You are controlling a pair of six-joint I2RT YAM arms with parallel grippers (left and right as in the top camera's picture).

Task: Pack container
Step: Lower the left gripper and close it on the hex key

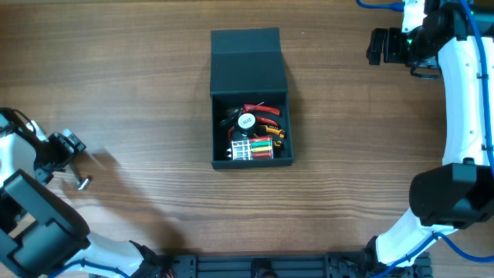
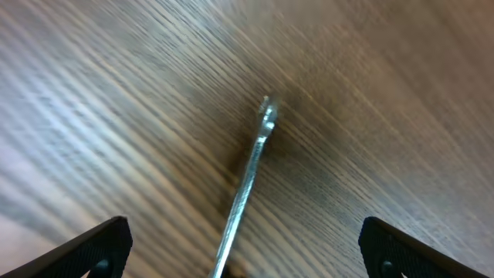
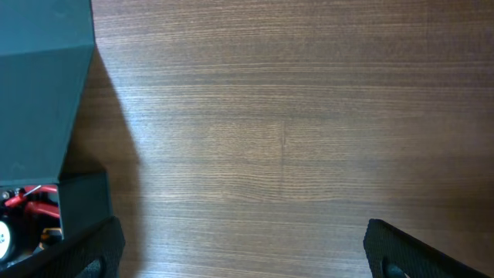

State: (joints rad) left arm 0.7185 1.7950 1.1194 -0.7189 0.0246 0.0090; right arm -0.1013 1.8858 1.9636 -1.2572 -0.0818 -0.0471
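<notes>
The left gripper isn't ready to close yet: the slim tool looks small, a little below its fingers. The left gripper should move down first, then close on the tool.
The dark teal-grey container (image 1: 248, 73) stands open at the table's middle, its flap lid folded back toward the far side. Inside lie red-handled pliers (image 1: 259, 110), a round black-and-white item (image 1: 246, 121) and a rack of coloured bits (image 1: 255, 148). A slim silver metal tool (image 1: 81, 183) lies on the wood at the far left. My left gripper (image 1: 65, 157) is open just over it; in the left wrist view the tool (image 2: 258, 147) runs between the spread jaws (image 2: 243, 243), untouched. My right gripper (image 1: 376, 46) is open and empty at the far right; its wrist view shows the container's lid (image 3: 38, 93).
Bare wooden tabletop (image 1: 139, 93) surrounds the container. The right arm's white body (image 1: 463, 116) runs down the right edge. The left arm's base (image 1: 35, 224) fills the near left corner. A dark rail (image 1: 255, 266) runs along the front edge.
</notes>
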